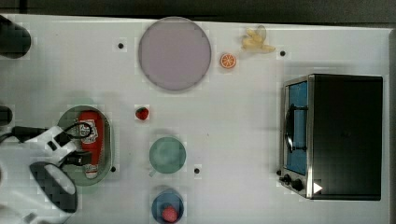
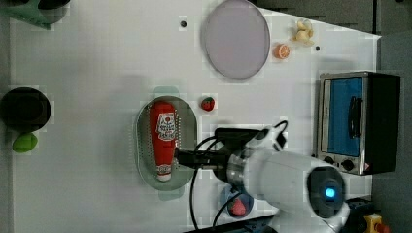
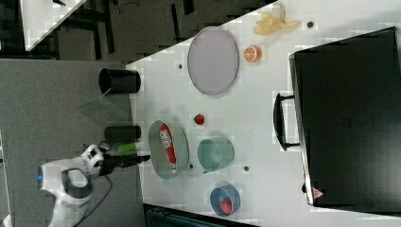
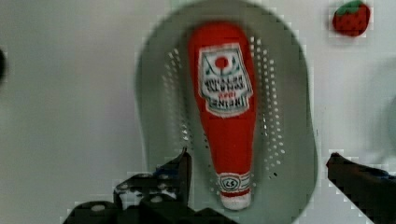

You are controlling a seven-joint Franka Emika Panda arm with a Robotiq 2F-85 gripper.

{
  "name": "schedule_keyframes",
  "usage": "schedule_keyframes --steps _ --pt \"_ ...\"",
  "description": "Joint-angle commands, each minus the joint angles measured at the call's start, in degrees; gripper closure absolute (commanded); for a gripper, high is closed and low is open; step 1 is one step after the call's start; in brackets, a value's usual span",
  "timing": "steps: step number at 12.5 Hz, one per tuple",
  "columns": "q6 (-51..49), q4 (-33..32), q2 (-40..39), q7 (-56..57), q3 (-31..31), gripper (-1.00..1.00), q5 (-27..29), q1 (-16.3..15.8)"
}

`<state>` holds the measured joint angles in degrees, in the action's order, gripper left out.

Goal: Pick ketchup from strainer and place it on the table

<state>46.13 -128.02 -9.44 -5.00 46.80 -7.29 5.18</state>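
Observation:
My gripper will pick up the ketchup by the middle of its red body point(image 2: 164, 153) next, to get it out of the strainer point(image 2: 188, 141) and onto the table.
The ketchup point(image 4: 229, 121), a slim red bottle with a white label and whitish cap, lies flat along the perforated floor of the pale green oval strainer point(image 4: 289, 93). In the top view the ketchup point(image 1: 91, 137) and strainer point(image 1: 109, 140) sit at the white table's point(image 1: 233, 116) left. My gripper point(image 4: 259, 161) hovers open over the bottle's neck and cap end. One finger point(image 4: 183, 165) is on each side of the neck, and neither touches it. The left view shows the gripper point(image 2: 180, 158) beside the ketchup point(image 2: 164, 133), over the strainer point(image 2: 188, 141).
A strawberry point(image 1: 142, 113) and a round green cup point(image 1: 167, 155) lie just to the top view's right of the strainer. A blue bowl point(image 1: 167, 207) holds another strawberry. A grey-lilac plate point(image 1: 174, 52), orange slice point(image 1: 228, 60), banana point(image 1: 257, 41), toaster oven point(image 1: 336, 135) and black cup point(image 1: 11, 37) stand farther off.

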Motion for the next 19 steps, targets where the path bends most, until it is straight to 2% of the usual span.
schedule_keyframes --steps 1,7,12,13,16,19 --pt "6.8 -0.8 -5.1 -3.2 -0.3 -1.00 -4.5 0.3" --pt "16.3 -0.4 -17.7 -9.3 -2.8 -1.00 -13.7 -0.3" --pt "17.5 3.2 -24.4 -14.0 -7.1 -1.00 -21.2 -3.1" --pt "17.4 4.1 -25.5 -14.3 -7.9 -0.91 -21.3 -3.9" --pt "17.9 5.6 -27.2 -14.3 -9.1 -0.19 -21.3 -5.6" --pt "16.9 5.4 -26.0 -14.4 -9.0 -0.16 -21.3 -5.6"
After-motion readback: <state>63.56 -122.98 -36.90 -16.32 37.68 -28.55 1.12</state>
